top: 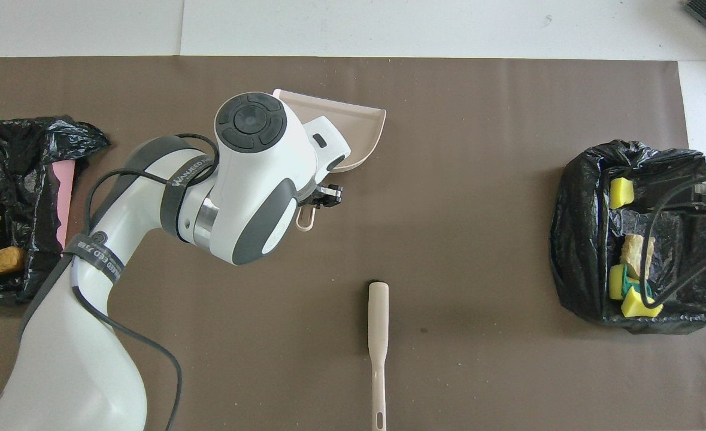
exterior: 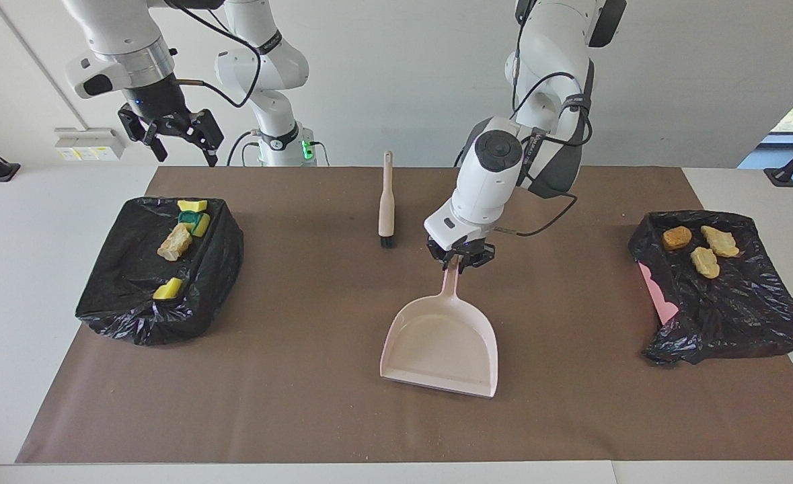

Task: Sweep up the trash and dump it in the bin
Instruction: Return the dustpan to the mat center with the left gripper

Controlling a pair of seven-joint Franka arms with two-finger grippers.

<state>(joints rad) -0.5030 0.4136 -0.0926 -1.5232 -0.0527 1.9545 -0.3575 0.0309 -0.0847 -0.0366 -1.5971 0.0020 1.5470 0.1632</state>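
The pink dustpan hangs tilted above the brown mat in the overhead view, so it's too early for my left gripper to let go of the dustpan. It should first move about 9 cm to the right and lower about 5 cm, then open.
My left gripper (exterior: 460, 259) (top: 320, 200) is shut on the handle of the pink dustpan (exterior: 440, 346) (top: 353, 129). The pan is empty and tilted, handle up, with its lip down near the mat's edge away from the robots. The trash lies in two places. Yellow sponge scraps (exterior: 192, 205) (top: 621, 193) and a bread lump (exterior: 174, 243) sit in the black-bagged bin (exterior: 134, 316) at the right arm's end. Golden-brown lumps (exterior: 704, 262) (top: 0, 262) rest on a black bag (exterior: 732, 316) at the left arm's end. My right gripper (exterior: 167, 131) hangs open and holds nothing, high over the table's edge by the bin.
A beige brush (exterior: 387, 202) (top: 378, 341) lies on the brown mat (exterior: 302, 376), nearer to the robots than the dustpan, bristles pointing away from them. A pink sheet (exterior: 658, 296) pokes out from under the black bag. Fine crumbs speckle the mat.
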